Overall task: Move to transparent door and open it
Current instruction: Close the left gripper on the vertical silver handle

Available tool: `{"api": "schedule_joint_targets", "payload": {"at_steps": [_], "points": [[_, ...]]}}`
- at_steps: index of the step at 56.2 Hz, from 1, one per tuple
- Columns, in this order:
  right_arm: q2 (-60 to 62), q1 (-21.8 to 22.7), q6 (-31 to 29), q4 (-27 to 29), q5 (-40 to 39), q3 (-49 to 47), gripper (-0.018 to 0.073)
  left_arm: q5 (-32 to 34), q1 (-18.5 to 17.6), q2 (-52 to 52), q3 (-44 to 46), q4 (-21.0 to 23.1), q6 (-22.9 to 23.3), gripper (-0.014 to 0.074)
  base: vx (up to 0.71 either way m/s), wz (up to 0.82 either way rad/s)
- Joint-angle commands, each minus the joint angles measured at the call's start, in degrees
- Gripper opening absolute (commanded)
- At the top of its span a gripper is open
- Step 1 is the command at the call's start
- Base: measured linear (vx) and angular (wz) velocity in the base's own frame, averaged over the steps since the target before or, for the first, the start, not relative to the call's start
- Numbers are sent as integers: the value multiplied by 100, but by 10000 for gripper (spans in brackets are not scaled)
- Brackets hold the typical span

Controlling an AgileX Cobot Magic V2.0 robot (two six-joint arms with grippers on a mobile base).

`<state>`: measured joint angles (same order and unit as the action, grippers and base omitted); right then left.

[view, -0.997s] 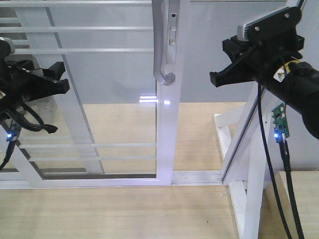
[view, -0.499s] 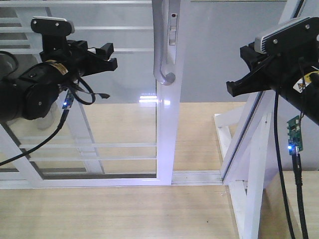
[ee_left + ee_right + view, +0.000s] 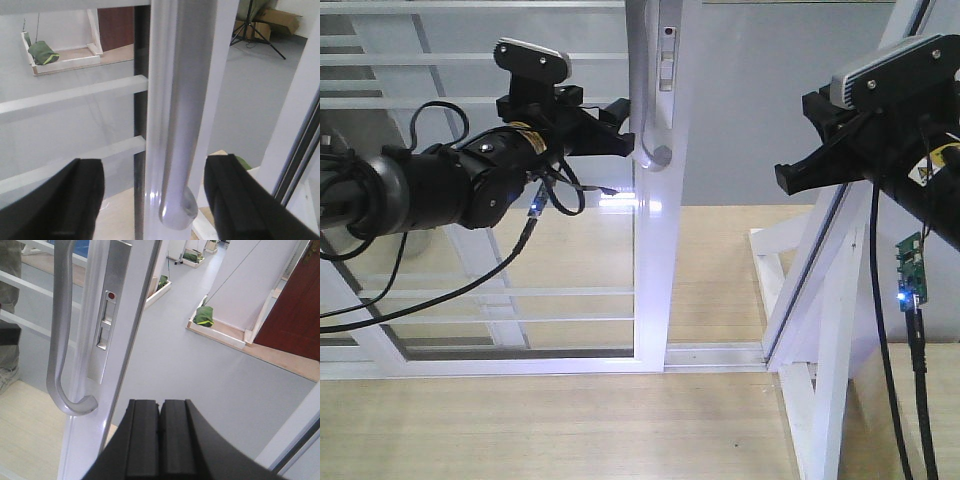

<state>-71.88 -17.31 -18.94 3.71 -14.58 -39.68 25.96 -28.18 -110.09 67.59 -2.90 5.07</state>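
I need to grab the long pale handle by the straight upright part above the hooked end with my left gripper next. Then it can pull the door open.
The transparent door [image 3: 655, 260] is a clear-glass panel in a glossy white frame with thin white bars. Its long pale handle [image 3: 642, 90] ends in a hook [image 3: 658, 155]. My left gripper [image 3: 623, 125] is open just left of the handle's lower end. In the left wrist view the handle [image 3: 172, 120] runs between the two black fingers [image 3: 65, 200], untouched, but my left gripper [image 3: 152, 200] is still short of it. My right gripper [image 3: 782, 180] is shut and empty, apart to the door's right. The right wrist view shows my right gripper [image 3: 160, 440], the handle [image 3: 59, 340] and the lock plate [image 3: 107, 315].
A slanted white frame post [image 3: 810, 270] and white braces stand at the right, under my right arm. A second barred glass panel [image 3: 420, 60] lies behind at the left. The floor track [image 3: 520, 365] runs along the bottom. Green bags [image 3: 204, 316] lie beyond.
My left arm has swung up and to the right, from the left edge to the handle. My right arm drew back to the right a second ago and has held still since.
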Motion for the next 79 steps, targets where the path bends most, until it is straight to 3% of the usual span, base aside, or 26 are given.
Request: {"api": "schedule_joint_targets", "payload": {"at_steps": [1, 24, 47, 79], "points": [[163, 36, -134, -7, -547, -163, -6, 609, -69, 149, 360, 23, 138, 533, 0, 0], [73, 36, -166, -7, -547, -163, -6, 461, -104, -467, 1420, 23, 587, 533, 0, 0], [2, 36, -291, -7, -549, -163, -6, 308, -208, -780, 2049, 23, 598, 533, 0, 0], [2, 36, -296, -7, -549, -163, -6, 393, -237, -961, 2163, 30, 472, 533, 0, 0]]}}
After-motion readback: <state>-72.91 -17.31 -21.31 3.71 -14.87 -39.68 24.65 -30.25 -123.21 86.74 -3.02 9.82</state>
